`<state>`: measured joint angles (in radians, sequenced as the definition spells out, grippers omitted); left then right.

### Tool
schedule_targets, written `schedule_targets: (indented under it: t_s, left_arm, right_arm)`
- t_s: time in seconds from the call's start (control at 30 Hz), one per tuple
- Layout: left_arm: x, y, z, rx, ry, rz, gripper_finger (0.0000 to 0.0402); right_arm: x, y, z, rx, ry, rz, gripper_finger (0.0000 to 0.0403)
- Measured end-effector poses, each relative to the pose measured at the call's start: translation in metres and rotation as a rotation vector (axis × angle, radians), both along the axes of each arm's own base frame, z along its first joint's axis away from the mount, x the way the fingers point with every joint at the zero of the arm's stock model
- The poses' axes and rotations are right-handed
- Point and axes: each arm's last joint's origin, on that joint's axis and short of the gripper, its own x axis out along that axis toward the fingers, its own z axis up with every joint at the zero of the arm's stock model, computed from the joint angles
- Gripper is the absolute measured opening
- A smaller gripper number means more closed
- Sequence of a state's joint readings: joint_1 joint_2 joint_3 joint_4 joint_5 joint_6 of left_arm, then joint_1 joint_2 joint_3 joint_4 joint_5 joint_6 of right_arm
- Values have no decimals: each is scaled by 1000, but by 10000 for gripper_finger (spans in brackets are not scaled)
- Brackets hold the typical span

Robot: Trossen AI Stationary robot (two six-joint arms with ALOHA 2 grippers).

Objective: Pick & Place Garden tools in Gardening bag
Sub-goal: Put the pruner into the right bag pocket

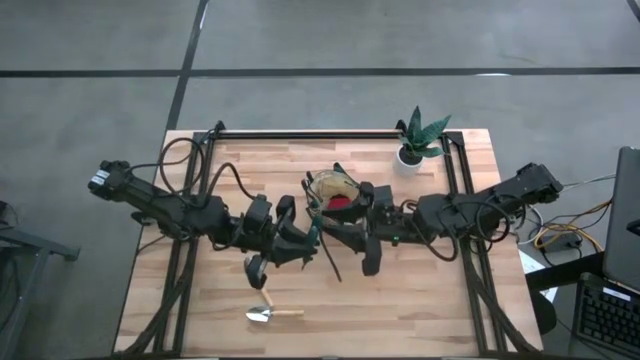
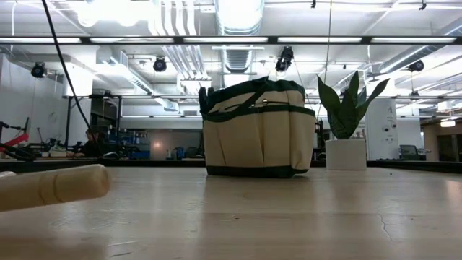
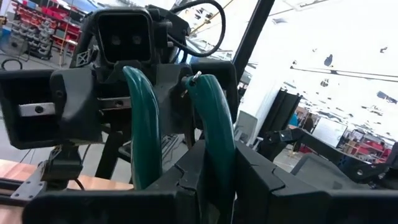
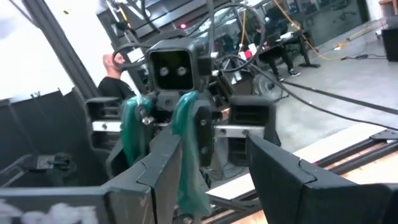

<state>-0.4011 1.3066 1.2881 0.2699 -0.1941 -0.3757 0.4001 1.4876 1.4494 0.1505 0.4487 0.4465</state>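
Observation:
My right gripper grabs one teal-green handle (image 4: 186, 146) of the pruning shears next, to get them into the gardening bag.
Pruning shears with two teal-green handles (image 3: 144, 124) are held above the middle of the table (image 1: 320, 232), just in front of the tan gardening bag (image 1: 335, 190). My left gripper (image 1: 308, 240) is shut on them. My right gripper (image 1: 340, 235) faces it, open, with its fingers on either side of one green handle (image 4: 186, 155). A red item (image 1: 340, 203) lies inside the bag. A metal trowel with a wooden handle (image 1: 272, 313) lies flat near the table's front edge. The bag stands upright in the low view (image 2: 260, 130). My left gripper pinches one green handle (image 3: 214, 143) of the shears between its two fingers, while the other handle stands beside one finger. The fingers come level from the table's left side. The shears are lifted clear of the table, and a dark thin part (image 1: 330, 262) hangs down below.
A green plant in a white pot (image 1: 418, 145) stands at the table's far right, beside the bag. The trowel's wooden handle (image 2: 50, 188) lies close to the low camera. A dark rail frame (image 1: 330, 133) runs along the table's far edge and sides. A laptop (image 1: 620, 290) sits beyond the right edge.

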Motion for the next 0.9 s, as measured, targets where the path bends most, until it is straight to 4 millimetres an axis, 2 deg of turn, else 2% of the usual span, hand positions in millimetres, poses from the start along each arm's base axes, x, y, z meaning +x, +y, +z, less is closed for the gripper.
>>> schedule_targets:
  t_s: [0.23, 0.57, 0.9]
  left_arm:
    - [-1, 1, 1, -15, 0, 12, 66]
    - [-1, 0, 1, -56, 4, -37, 66]
    - [-1, 0, 1, -67, 7, -40, 66]
  right_arm:
    - [0, 4, 0, -17, -5, 46, 179]
    - [0, 1, 4, -89, -45, 17, 184]
    - [2, 1, 3, -68, -47, 39, 187]
